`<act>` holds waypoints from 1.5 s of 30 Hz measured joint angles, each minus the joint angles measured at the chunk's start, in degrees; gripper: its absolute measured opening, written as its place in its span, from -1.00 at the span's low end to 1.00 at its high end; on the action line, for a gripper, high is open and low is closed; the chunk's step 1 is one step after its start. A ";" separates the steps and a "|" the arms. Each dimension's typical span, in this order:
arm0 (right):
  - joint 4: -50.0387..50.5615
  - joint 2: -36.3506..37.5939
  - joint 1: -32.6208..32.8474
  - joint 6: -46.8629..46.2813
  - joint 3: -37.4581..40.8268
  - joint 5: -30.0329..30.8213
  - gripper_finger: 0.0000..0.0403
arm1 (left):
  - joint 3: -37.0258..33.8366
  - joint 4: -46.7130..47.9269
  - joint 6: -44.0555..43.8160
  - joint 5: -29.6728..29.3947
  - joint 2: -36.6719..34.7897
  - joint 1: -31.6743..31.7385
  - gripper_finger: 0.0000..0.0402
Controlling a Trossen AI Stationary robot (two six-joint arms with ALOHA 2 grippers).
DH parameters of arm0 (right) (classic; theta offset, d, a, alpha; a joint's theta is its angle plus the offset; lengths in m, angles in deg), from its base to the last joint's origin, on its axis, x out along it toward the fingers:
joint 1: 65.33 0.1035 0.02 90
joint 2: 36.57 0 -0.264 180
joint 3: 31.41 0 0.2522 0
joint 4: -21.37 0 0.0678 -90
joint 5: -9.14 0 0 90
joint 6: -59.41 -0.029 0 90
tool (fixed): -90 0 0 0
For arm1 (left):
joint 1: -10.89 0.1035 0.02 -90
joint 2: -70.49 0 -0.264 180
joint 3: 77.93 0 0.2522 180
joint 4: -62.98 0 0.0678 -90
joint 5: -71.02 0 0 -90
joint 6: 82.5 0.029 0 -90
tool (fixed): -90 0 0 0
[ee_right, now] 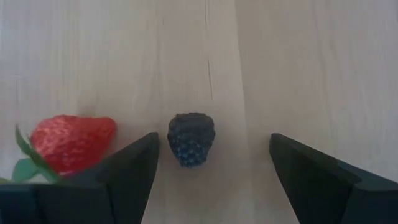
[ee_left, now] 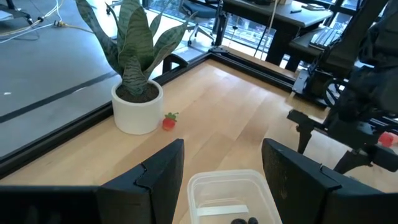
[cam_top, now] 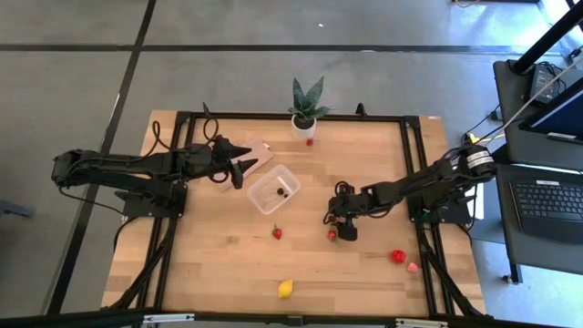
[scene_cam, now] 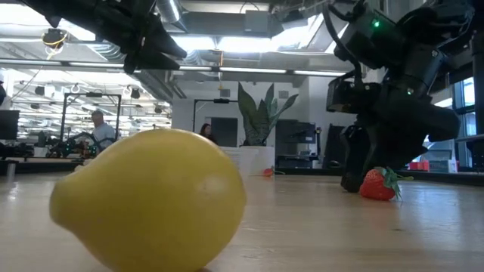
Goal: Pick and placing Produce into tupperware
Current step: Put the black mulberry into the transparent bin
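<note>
The fingers of my right gripper are on either side of the blackberry (ee_right: pixel 191 138), beside the strawberry. My right gripper should close on the blackberry now, as that would hold it.
The clear tupperware (cam_top: pixel 274 190) sits mid-table with dark berries (cam_top: pixel 281 192) in it; in the left wrist view the tupperware (ee_left: pixel 227 186) shows its berries (ee_left: pixel 244 220). My left gripper (cam_top: pixel 239 169) (ee_left: pixel 222 163) hovers open just left of it. My right gripper (cam_top: pixel 342 223) (ee_right: pixel 211 165) points down at the table, open. A blackberry (ee_right: pixel 191 138) lies between its fingers, nearer one of them and untouched. A strawberry (ee_right: pixel 71 142) (cam_top: pixel 332 235) (scene_cam: pixel 378 183) lies beside that finger. On the table lie another strawberry (cam_top: pixel 277 232), a lemon (cam_top: pixel 286 289) (scene_cam: pixel 151 200) and a red round piece (cam_top: pixel 398 256).
A potted plant (cam_top: pixel 304 109) (ee_left: pixel 134 93) stands at the far edge with a small strawberry (cam_top: pixel 310 141) (ee_left: pixel 169 121) beside it. A flat tan piece (cam_top: pixel 258 155) lies under my left gripper. A pinkish piece (cam_top: pixel 413 267) lies near the right rail. A black frame (cam_top: pixel 410 164) borders the table.
</note>
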 joint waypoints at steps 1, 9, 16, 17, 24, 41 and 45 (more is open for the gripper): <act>-0.04 -0.22 0.00 -0.01 -0.02 0.15 0.53 | 0.00 0.10 0.00 -0.01 0.00 -0.01 0.03; -0.71 -0.65 -0.04 -1.29 -0.07 0.45 0.29 | 0.00 0.84 0.00 0.00 0.00 -0.01 0.03; -1.34 -0.77 -0.09 -1.27 -0.05 0.38 -0.20 | 0.00 1.24 0.00 -0.02 0.00 -0.01 0.03; -1.36 -0.77 -0.09 -1.27 -0.05 0.26 -0.27 | 0.00 1.61 -0.07 -0.01 0.00 -0.01 0.03; -1.43 -0.75 -0.07 -1.42 -0.05 -0.28 -0.50 | 0.00 2.13 -0.33 -0.01 0.00 0.00 0.03; 17.85 -0.92 -3.69 13.00 -24.53 2.96 -0.50 | 0.00 2.13 -0.42 0.00 0.00 0.01 0.03; 13.18 -0.81 -6.35 16.87 -34.11 3.04 -0.50 | 0.00 2.13 -0.42 0.00 0.00 -0.02 0.03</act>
